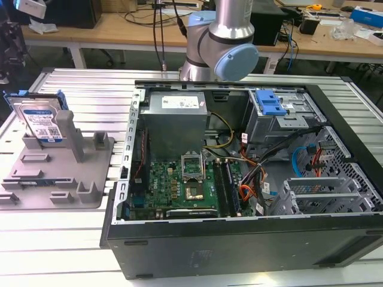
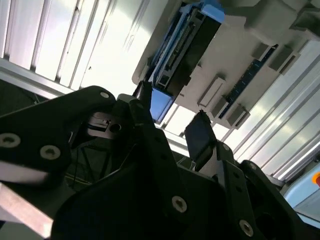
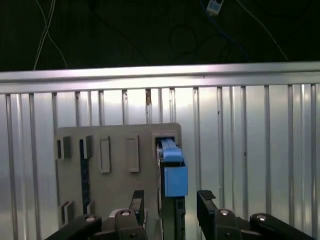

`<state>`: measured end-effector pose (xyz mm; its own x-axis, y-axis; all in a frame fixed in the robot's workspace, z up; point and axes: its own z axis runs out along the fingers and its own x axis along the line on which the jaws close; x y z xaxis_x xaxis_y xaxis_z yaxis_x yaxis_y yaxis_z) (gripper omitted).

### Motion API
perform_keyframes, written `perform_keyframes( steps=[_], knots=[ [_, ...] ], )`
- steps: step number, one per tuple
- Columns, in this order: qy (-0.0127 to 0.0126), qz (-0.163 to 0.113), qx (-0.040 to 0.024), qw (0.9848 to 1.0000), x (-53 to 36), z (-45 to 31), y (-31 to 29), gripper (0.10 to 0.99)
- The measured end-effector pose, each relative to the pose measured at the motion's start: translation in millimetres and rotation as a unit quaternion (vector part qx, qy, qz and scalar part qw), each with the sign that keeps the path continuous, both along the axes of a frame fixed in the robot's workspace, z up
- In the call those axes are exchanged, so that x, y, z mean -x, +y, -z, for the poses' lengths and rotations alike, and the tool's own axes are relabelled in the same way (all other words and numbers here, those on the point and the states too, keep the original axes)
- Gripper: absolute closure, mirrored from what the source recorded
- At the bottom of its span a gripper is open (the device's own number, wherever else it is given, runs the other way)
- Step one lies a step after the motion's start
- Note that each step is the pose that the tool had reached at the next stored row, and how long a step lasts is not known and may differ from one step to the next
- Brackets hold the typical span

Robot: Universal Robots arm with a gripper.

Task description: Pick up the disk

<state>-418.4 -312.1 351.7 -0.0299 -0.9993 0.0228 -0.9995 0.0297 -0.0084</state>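
My open fingers are still well above the disk, and its blue bar lies small and deep below them in the wrist view. My gripper needs to move lower before it closes on the disk.
The disk (image 1: 42, 122) stands on edge in the grey holder (image 1: 90, 179) at the exterior view's left, its blue-and-white label facing forward. Both wrist views look down on it edge-on, with a blue side rail on top: disk (image 3: 172, 167), disk (image 2: 185, 45). My gripper (image 3: 171, 205) is open, with one dark finger (image 3: 137, 204) on each side of the disk's line. In the second wrist view the gripper (image 2: 172, 125) is still apart from the disk, with nothing between its pads. The holder (image 3: 115, 175) lies flat on the slatted table.
An open computer case (image 1: 239, 179) with its motherboard and a blue drive-bay latch (image 1: 272, 104) takes up the middle and right of the exterior view. The arm (image 1: 224, 36) rises behind it. The slatted metal table ends at an edge (image 3: 160, 75) beyond the holder.
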Motion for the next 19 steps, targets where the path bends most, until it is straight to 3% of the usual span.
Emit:
perform_keyframes(
  steps=[19],
  knots=[
    [0.0001, 0.000, 0.0000, 1.0000, 6.7, 25.5, 0.2, 0.545]
  ],
)
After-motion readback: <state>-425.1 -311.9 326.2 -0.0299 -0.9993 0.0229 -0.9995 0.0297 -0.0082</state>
